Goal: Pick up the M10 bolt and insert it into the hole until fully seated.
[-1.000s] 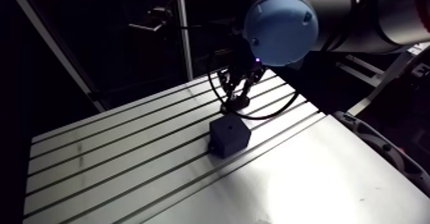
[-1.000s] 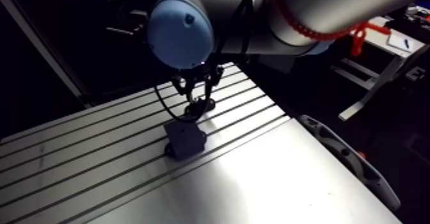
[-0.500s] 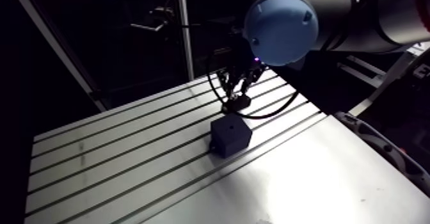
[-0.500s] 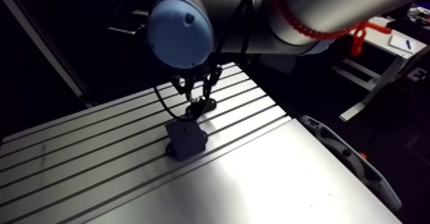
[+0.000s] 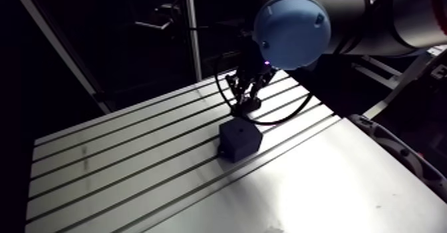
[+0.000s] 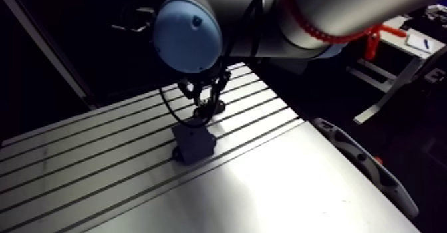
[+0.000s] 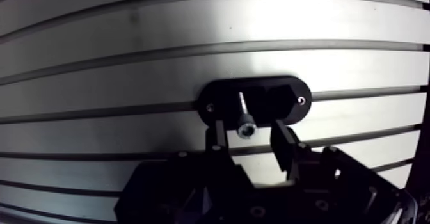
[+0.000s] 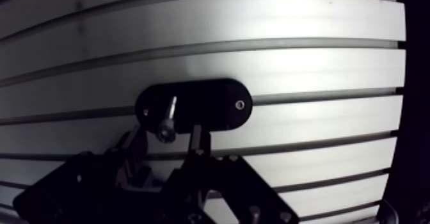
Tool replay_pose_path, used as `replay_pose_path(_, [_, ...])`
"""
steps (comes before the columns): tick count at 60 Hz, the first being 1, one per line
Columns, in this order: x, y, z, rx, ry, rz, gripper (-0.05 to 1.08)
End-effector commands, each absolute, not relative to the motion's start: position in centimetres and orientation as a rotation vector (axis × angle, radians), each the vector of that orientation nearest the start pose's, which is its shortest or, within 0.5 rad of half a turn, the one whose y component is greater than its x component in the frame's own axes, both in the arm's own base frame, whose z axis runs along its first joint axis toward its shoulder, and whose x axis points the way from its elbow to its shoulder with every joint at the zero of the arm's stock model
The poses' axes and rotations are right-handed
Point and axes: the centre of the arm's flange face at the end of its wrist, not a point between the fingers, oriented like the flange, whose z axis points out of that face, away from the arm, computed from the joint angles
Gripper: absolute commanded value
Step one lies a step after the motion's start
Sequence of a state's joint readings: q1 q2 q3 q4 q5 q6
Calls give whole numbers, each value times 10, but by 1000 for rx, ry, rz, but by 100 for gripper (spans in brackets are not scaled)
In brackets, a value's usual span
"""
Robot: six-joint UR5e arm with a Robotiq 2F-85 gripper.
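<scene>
I should grab the bolt by its socket head [image 7: 246, 128] with my gripper next. The bolt's threaded stem [image 7: 242, 103] will then be free to go into the hole.
In the wrist view a steel M10 bolt [image 7: 246, 128] stands upright in a black oval holder plate [image 7: 289, 102] on the slotted table. My gripper [image 7: 248, 125] is over it and open. The bolt head sits between the two fingers [image 7: 217, 137], with a gap showing on each side. In the arm view the gripper [image 5: 249, 101] hangs at the holder, just behind a black cube block [image 5: 240, 141] with a small hole in its top face. The block does not show in the wrist view.
The slotted aluminium table [image 5: 120, 162] runs wide to the left and front of the block. Its right edge [image 5: 346, 119] lies close to the holder, with a dark curved rail [image 5: 399, 152] beyond it.
The arm view has shifted slightly. My gripper stays over the bolt holder, and the block has not moved on the table.
</scene>
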State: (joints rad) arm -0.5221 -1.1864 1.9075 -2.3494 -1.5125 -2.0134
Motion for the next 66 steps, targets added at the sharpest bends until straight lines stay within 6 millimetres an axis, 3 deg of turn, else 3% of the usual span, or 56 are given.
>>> replay_pose_path(1, [-555, 158, 199, 122, 3210, -45, 54])
replay_pose_path(37, [-557, 156, 202, 115, 3217, -40, 58])
replay_pose_path(66, [-558, 156, 202, 115, 3218, -38, 69])
